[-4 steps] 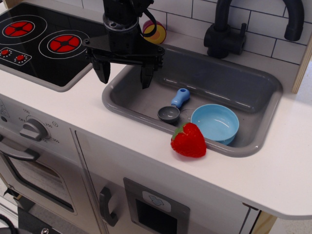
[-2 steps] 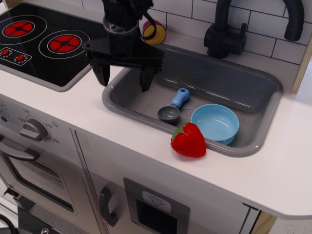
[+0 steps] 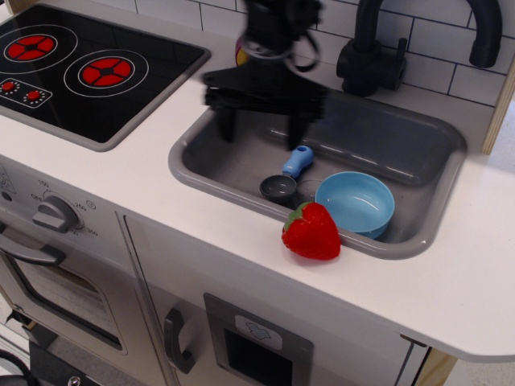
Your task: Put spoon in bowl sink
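The spoon needs to go into the light blue bowl (image 3: 355,203), so my gripper should grab it by its blue handle (image 3: 298,160) next.
The spoon (image 3: 288,174) lies on the floor of the grey sink (image 3: 434,129), blue handle pointing back, dark scoop toward the front. The light blue bowl (image 3: 355,203) sits in the sink just right of the spoon. My gripper (image 3: 264,127) hangs over the sink's left part, blurred by motion, fingers spread wide and empty. Its right finger (image 3: 299,129) is just above and behind the spoon's handle.
A red strawberry (image 3: 311,232) rests on the sink's front rim. A black faucet (image 3: 370,56) stands behind the sink. The black stove top (image 3: 88,68) lies to the left. A yellow and magenta cup (image 3: 240,53) is mostly hidden behind my arm.
My gripper has moved fast to the right, from over the sink's left rim to above the sink near the spoon. The spoon, bowl and strawberry have not moved.
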